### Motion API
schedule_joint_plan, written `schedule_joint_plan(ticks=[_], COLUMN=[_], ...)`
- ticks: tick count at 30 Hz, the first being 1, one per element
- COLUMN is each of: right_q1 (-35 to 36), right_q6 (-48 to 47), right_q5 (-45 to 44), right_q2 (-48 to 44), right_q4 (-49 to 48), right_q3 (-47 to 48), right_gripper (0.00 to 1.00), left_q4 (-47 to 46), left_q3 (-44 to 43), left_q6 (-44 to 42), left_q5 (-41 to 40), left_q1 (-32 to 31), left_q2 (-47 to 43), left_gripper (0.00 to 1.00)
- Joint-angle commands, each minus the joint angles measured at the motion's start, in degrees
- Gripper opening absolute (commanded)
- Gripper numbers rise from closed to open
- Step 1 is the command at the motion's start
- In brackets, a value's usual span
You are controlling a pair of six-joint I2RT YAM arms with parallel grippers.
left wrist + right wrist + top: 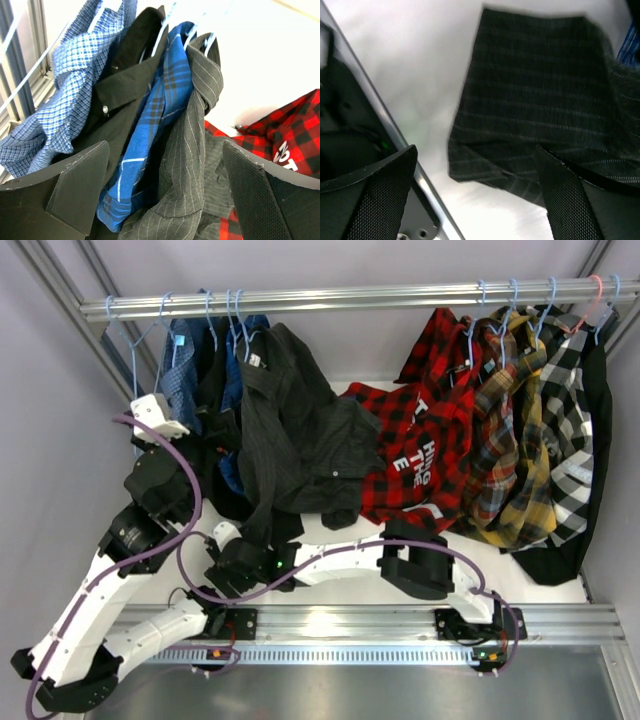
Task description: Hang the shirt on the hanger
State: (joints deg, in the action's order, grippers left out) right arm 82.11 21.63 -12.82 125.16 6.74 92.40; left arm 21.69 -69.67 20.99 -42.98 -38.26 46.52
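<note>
My right gripper grabs the dark pinstriped shirt (290,430) by its loose hem (258,526) next, to straighten it while leaving the hanger end free.
The dark pinstriped shirt (290,430) hangs crumpled left of centre on the rail, its lower part bunched over the red plaid shirt. In the left wrist view the shirt (197,140) has its collar up by a light-blue hanger (210,38), whose wire is mostly hidden in the cloth. My left gripper (165,150) is open, with the shirt's front beyond the jaws, not touching. It shows partly among the clothes in the top view (205,455). My right gripper (476,150) is open below a loose hem of the shirt (535,100). It also shows in the top view (262,540).
A blue checked shirt (65,80), a black shirt (130,70) and a blue plaid shirt (165,100) hang left of the pinstriped one. A red plaid shirt (415,450) and several plaid shirts (530,410) hang to the right. The metal rail (350,297) spans the back.
</note>
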Motion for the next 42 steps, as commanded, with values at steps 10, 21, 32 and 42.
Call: schedule_joint_plan(ticks=[10, 21, 32, 42], right_q1=[0.60, -4.66, -14.77, -21.27], right_q6=[-7.74, -2.20, -6.24, -18.55], right_q5=[-8.26, -17.50, -14.95, -15.83], right_q2=[-1.06, -16.26, -16.18, -9.33], right_q4=[7.93, 2.84, -9.28, -15.18], right_q3=[-7.58, -26.56, -34.13, -26.84], right_gripper=[0.25, 0.00, 0.07, 0.10], left_q4=[1.86, 2.21, 2.04, 1.86], left_q3=[-1.52, -1.61, -1.35, -1.17], left_q6=[-0.96, -2.19, -2.80, -4.38], left_q5=[-2.63, -0.26, -0.35, -2.19], left_q1=[-0.15, -0.23, -0.15, -0.15], left_q2=[-3.45, -1.61, -0.03, 1.20], left_gripper=[0.98, 0.98, 0.98, 0.98])
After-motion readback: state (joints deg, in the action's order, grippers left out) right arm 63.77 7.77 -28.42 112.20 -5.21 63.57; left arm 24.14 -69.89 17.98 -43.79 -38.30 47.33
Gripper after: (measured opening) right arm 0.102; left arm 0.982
